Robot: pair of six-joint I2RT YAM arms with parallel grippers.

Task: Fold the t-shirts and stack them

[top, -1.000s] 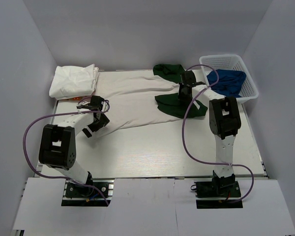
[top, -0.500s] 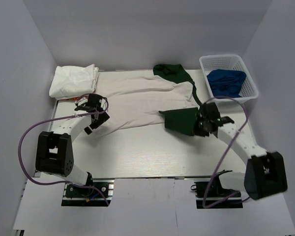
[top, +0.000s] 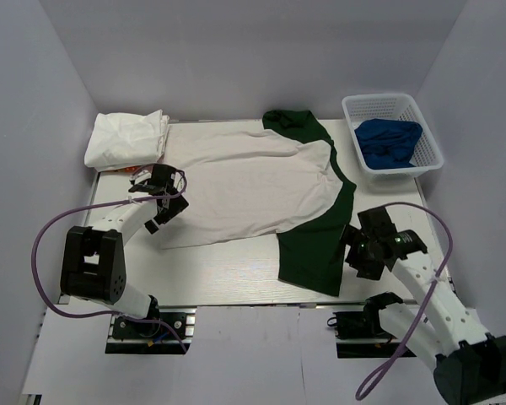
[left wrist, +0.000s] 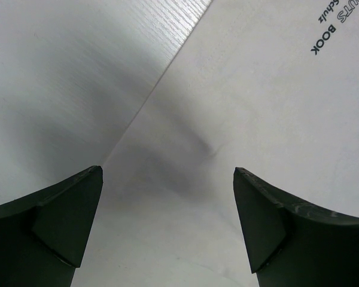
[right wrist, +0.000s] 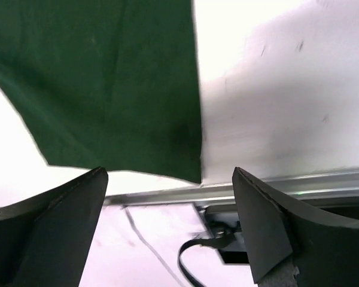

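Note:
The white t-shirt's near side needs to be folded over the t-shirt's body. My left gripper should next grab the t-shirt at its near bottom corner [top: 164,245].
A white t-shirt [top: 236,181] with dark green sleeves lies spread flat on the table. One green sleeve [top: 314,249] reaches toward the front edge, and the other green part [top: 291,125] lies at the back. A folded white t-shirt bundle [top: 126,137] sits at the back left corner. My left gripper [top: 162,213] hovers open over the shirt's left edge, where the white cloth [left wrist: 257,119] carries black printed letters [left wrist: 326,30]. My right gripper [top: 356,253] stands open just right of the near sleeve [right wrist: 107,78], holding nothing.
A white basket [top: 430,135] holding blue cloth [top: 390,142] stands at the back right. The table's metal front rail [right wrist: 275,188] and a black cable [right wrist: 197,251] lie under my right gripper. Grey walls enclose the table on three sides.
My right arm swung from the back of the table to the front right, pulling the green sleeve out flat, then opened and let it go. The left arm barely moved.

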